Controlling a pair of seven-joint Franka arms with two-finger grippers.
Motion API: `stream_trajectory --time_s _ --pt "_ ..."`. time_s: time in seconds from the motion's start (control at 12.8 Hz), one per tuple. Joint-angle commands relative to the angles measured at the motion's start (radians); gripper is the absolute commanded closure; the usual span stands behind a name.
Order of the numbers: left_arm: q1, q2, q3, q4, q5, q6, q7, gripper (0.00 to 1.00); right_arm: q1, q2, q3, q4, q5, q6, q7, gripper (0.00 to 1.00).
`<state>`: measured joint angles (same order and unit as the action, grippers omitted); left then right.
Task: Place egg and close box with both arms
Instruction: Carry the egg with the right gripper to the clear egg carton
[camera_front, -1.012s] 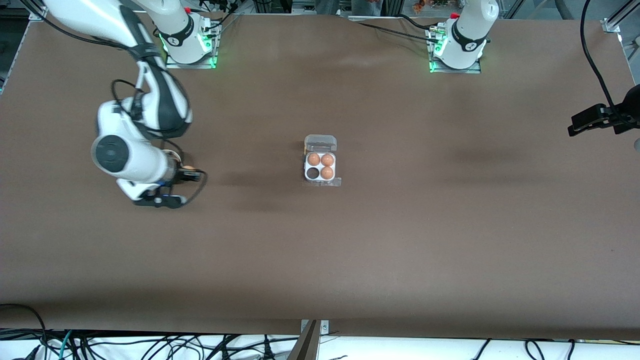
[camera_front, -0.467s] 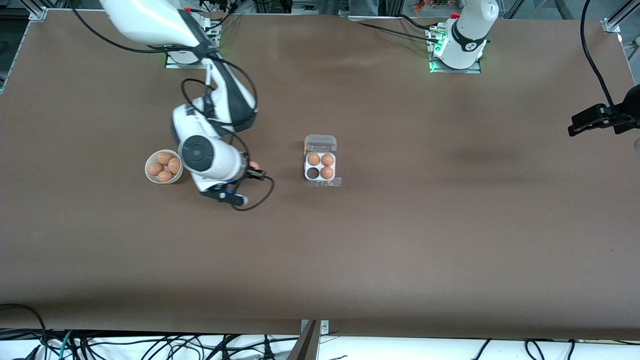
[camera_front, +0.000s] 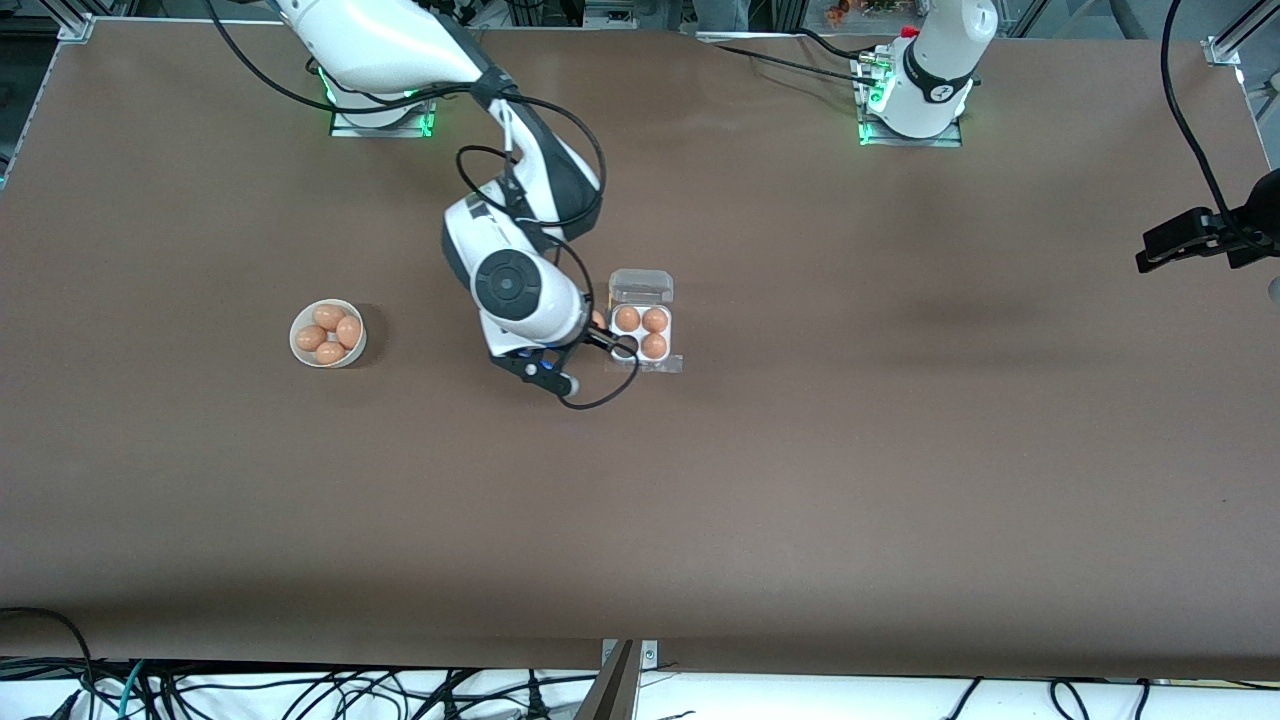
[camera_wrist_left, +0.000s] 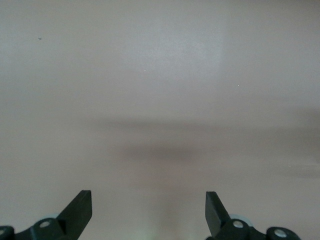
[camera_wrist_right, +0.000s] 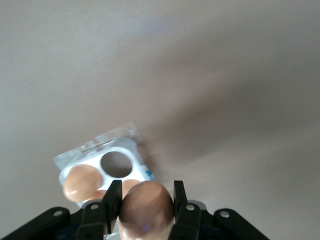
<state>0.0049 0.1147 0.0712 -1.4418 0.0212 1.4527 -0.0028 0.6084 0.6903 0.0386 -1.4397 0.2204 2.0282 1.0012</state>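
Note:
The brown egg is still short of the open cell (camera_wrist_right: 116, 164) in the white tray. My right gripper should lower the egg about 5 cm and move it about 5 cm across, toward the cell, first and let go of it after that.
The box (camera_front: 641, 359) is a white four-cell tray with its clear lid (camera_front: 641, 286) lying open, farther from the front camera. Three brown eggs sit in it, and the cell nearest my right gripper (camera_front: 603, 334) is empty. My right gripper is shut on a brown egg (camera_front: 598, 320) at the edge of the box toward the right arm's end. In the right wrist view the held egg (camera_wrist_right: 145, 207) fills the jaws, with the box (camera_wrist_right: 141, 159) and its empty cell (camera_wrist_right: 116, 164) just ahead. My left gripper (camera_wrist_left: 148, 200) is open over bare table.
A round white bowl (camera_front: 296, 346) holding several eggs stands toward the right arm's end of the table. A black clamp with a cable (camera_front: 1195, 238) juts in at the left arm's end. The table is brown.
My right arm has swung from over the bowl across to the box, carrying the egg. The bowl is now uncovered. The left arm has not moved.

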Motion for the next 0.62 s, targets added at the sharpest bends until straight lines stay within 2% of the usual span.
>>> stream_trajectory --time_s 0.0,0.55 --pt "0.003 0.002 -0.004 0.020 0.019 -0.008 0.023 0.00 0.028 0.067 -0.008 0.090 0.031 0.012 0.046 0.68" --pt "0.003 0.002 -0.005 0.018 0.017 -0.008 0.023 0.00 0.071 0.109 -0.008 0.090 0.030 0.066 0.068 0.68"
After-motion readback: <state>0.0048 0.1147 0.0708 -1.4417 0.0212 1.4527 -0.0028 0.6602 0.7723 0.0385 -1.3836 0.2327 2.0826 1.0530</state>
